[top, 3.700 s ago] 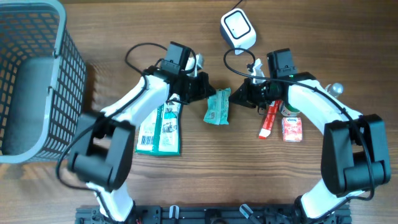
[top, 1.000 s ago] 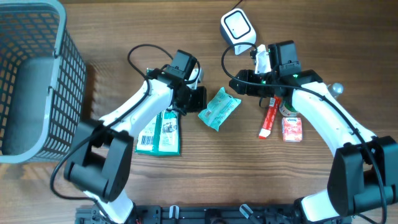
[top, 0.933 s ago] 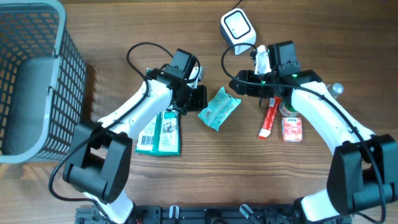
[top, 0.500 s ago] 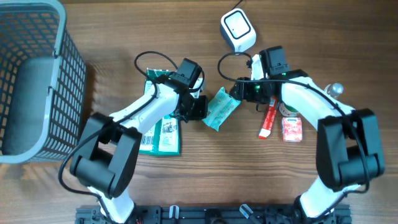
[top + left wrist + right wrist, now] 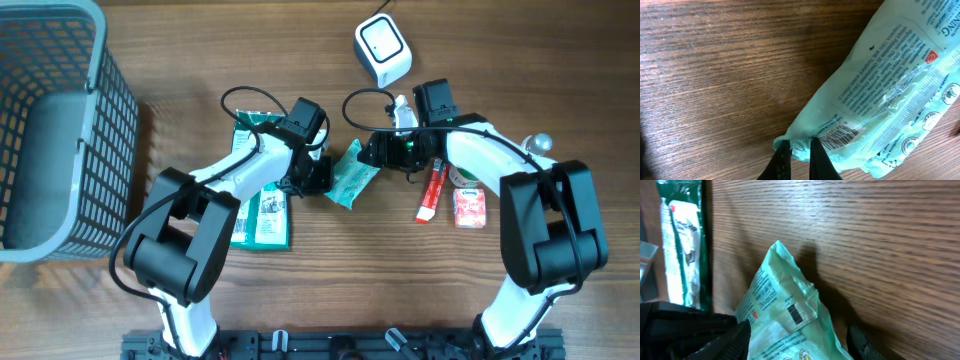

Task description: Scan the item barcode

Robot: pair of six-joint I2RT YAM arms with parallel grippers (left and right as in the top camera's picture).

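I should next grip the mint-green packet (image 5: 352, 172) with my right gripper by the packet's end away from the left gripper's barcode corner, so that barcode stays uncovered to scan.
The item is a mint-green packet (image 5: 352, 172) lying on the wooden table between both arms. My left gripper (image 5: 318, 176) is shut on its lower-left corner. In the left wrist view the two fingertips (image 5: 784, 150) pinch the packet's (image 5: 880, 95) crimped edge beside a barcode (image 5: 837, 135). My right gripper (image 5: 372, 150) stands open over the packet's upper-right end. In the right wrist view its jaws straddle the packet (image 5: 785, 320), with a gap on the right side. A small barcode (image 5: 796, 314) faces that camera. The white scanner (image 5: 383, 50) sits at the back of the table.
A grey mesh basket (image 5: 60, 130) fills the left side. A dark green pack (image 5: 258, 205) lies under the left arm and also shows in the right wrist view (image 5: 682, 250). A red tube (image 5: 432, 192) and a small red carton (image 5: 468, 208) lie by the right arm.
My right gripper has dropped to the packet's upper-right end and opened wider. My left gripper has moved toward the front to the packet's corner, and the packet has turned a little.
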